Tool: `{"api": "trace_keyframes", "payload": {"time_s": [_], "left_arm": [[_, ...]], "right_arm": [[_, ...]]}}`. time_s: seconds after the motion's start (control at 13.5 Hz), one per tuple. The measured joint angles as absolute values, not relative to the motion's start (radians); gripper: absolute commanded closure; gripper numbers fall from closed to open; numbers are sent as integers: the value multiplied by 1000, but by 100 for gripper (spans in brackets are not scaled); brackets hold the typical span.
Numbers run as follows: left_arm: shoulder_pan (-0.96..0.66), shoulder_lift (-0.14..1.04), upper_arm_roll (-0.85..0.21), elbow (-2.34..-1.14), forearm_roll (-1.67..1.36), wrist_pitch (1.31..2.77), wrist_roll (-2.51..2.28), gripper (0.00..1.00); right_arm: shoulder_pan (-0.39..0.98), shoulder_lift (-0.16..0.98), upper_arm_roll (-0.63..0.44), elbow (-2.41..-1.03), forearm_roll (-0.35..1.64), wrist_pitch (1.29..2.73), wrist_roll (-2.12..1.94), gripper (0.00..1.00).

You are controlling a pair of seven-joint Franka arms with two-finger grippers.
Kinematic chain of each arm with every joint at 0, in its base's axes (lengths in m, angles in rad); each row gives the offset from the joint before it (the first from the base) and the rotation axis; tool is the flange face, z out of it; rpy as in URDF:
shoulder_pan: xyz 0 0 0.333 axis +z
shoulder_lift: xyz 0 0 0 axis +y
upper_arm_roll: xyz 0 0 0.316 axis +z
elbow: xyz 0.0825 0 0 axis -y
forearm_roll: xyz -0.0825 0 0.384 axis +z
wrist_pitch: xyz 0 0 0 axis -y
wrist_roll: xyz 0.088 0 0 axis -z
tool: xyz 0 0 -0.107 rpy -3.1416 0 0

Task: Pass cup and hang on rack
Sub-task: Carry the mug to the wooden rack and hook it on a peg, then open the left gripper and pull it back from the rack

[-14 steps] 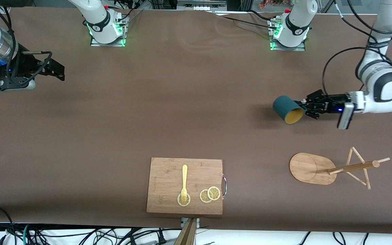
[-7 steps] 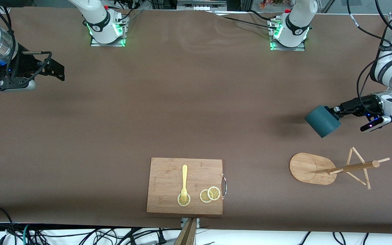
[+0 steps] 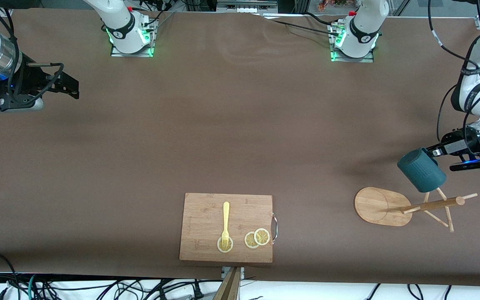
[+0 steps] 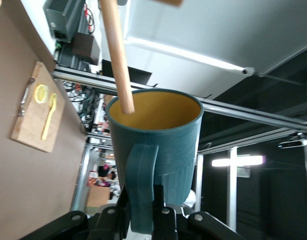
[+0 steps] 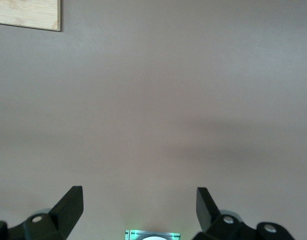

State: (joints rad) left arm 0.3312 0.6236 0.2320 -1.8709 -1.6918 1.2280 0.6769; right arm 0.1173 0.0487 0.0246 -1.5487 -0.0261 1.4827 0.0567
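Observation:
The cup's rim (image 3: 434,188) is at the wooden peg's tip (image 3: 440,191), so it's too early to let go. My left gripper should keep hold of the cup and lower it about 7 cm first, until the cup hangs on the peg.
The dark teal ribbed cup (image 3: 422,171) hangs in the air over the rack's upper pegs (image 3: 440,193). My left gripper (image 3: 433,152) is shut on its handle (image 4: 141,185). In the left wrist view the cup (image 4: 163,145) shows its yellow inside, and a wooden peg (image 4: 116,55) ends at its rim; I cannot tell whether they touch. The rack has an oval base (image 3: 375,204) and a pole (image 3: 431,204). My right gripper (image 3: 68,85) waits open and empty over bare table at the right arm's end, as the right wrist view (image 5: 138,202) also shows.
A rectangular wooden cutting board (image 3: 206,212) lies near the table's front edge at the middle, with a yellow fork (image 3: 225,223) and lemon slices (image 3: 256,238) on it. It also shows in the left wrist view (image 4: 31,125). Brown table cover (image 3: 223,125) elsewhere.
My left gripper has carried the cup toward the left arm's end of the table and over the rack, turning it so its mouth faces away. The right arm has not moved.

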Motion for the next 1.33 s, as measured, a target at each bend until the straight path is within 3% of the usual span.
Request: {"api": "trace_keyframes", "payload": {"time_s": [0.52, 0.96, 1.18, 1.26, 1.33], "left_arm": [[352, 766, 230, -1835, -1831, 1158, 677, 100], [361, 815, 230, -1798, -1858, 1143, 677, 99], [365, 837, 230, -1797, -1887, 1135, 676, 63], [365, 845, 230, -1797, -1892, 1130, 677, 41], [366, 851, 230, -1796, -1896, 1120, 677, 0]], "right_arm": [[117, 49, 25, -1549, -26, 1483, 57, 0], [117, 49, 25, -1549, -26, 1483, 57, 0], [117, 49, 25, -1549, -26, 1483, 57, 0], [117, 49, 25, -1549, -26, 1483, 57, 0], [117, 49, 25, -1549, -26, 1483, 57, 0]]}}
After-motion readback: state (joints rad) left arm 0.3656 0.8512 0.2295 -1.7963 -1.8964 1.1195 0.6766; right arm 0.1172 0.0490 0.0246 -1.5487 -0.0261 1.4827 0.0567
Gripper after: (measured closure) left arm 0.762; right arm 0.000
